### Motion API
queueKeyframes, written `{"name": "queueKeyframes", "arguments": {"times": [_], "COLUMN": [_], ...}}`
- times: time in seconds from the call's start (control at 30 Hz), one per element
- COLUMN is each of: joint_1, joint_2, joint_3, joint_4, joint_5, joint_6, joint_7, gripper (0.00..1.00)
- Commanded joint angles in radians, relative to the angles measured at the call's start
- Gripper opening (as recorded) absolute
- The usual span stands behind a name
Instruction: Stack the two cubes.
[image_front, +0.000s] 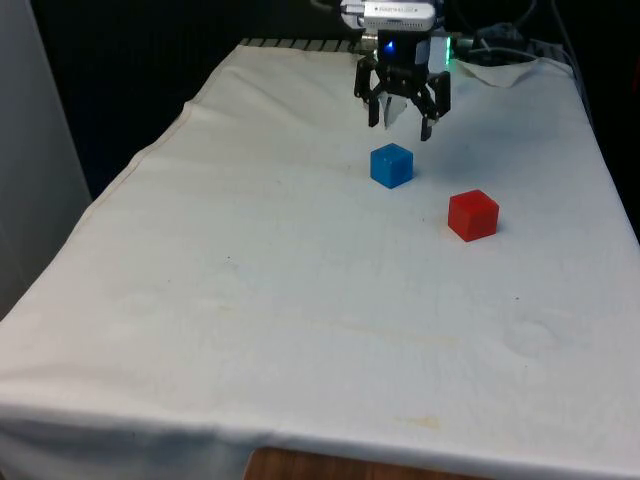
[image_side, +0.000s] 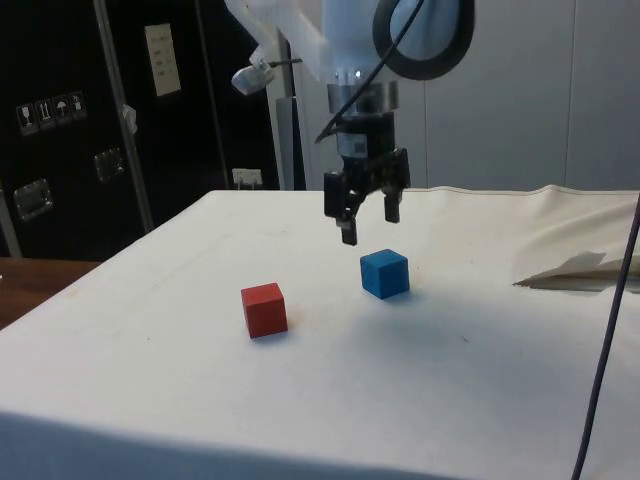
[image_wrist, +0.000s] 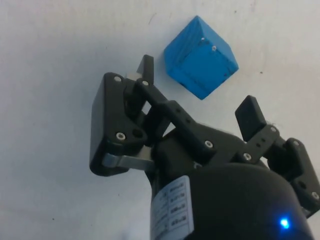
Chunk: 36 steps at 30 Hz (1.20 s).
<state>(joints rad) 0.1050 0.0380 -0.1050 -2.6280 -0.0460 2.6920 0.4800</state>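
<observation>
My gripper should next take hold of the blue cube (image_front: 391, 165) by two opposite sides, so that I can stack it on the red cube (image_front: 472, 215).
A blue cube (image_front: 391, 165) (image_side: 384, 274) (image_wrist: 200, 56) rests on the white cloth near the table's far end. A red cube (image_front: 472, 215) (image_side: 264, 309) sits apart from it, nearer the front camera and towards the front view's right. My black gripper (image_front: 402, 121) (image_side: 366, 221) (image_wrist: 196, 92) hangs open a little above the cloth, just behind the blue cube as the front view shows it. Nothing is between its fingers. In the wrist view the blue cube lies just beyond the fingertips, turned corner-on.
The white cloth (image_front: 300, 300) covers the whole table. A fold of cloth and cables (image_front: 510, 60) lie at the far end on the front view's right; the raised fold (image_side: 570, 268) also shows in the side view.
</observation>
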Motion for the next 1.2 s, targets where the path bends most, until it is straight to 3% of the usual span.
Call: {"name": "queueKeyframes", "arguments": {"times": [0.0,0.1,0.33,0.37,0.4,0.5,0.6,0.63,0.87,0.9,1.13,1.17], "joint_1": [-0.001,0.0,0.0,0.0,0.0,0.001,0.002,0.0,0.002,0.0,0.005,0.0], "joint_2": [0.005,0.012,0.05,0.037,0.054,0.073,0.087,0.08,0.12,0.113,0.154,0.148], "joint_3": [-0.004,-0.001,-0.009,-0.003,-0.009,-0.011,-0.013,-0.006,-0.019,-0.011,-0.029,-0.02], "joint_4": [-0.005,-0.004,-0.015,-0.01,-0.016,-0.019,-0.019,-0.018,-0.017,-0.018,-0.014,-0.016], "joint_5": [-0.012,0.0,-0.013,0.0,-0.013,-0.013,-0.013,0.0,-0.013,0.0,-0.012,0.0], "joint_6": [0.02,0.015,0.068,0.042,0.073,0.093,0.106,0.089,0.137,0.121,0.167,0.155], "joint_7": [0.018,0.015,0.069,0.045,0.074,0.093,0.108,0.091,0.142,0.127,0.177,0.162], "gripper": [1.0,1.0,1.0,1.0,1.0,1.0,1.0,1.0,1.0,1.0,1.0,0.99]}}
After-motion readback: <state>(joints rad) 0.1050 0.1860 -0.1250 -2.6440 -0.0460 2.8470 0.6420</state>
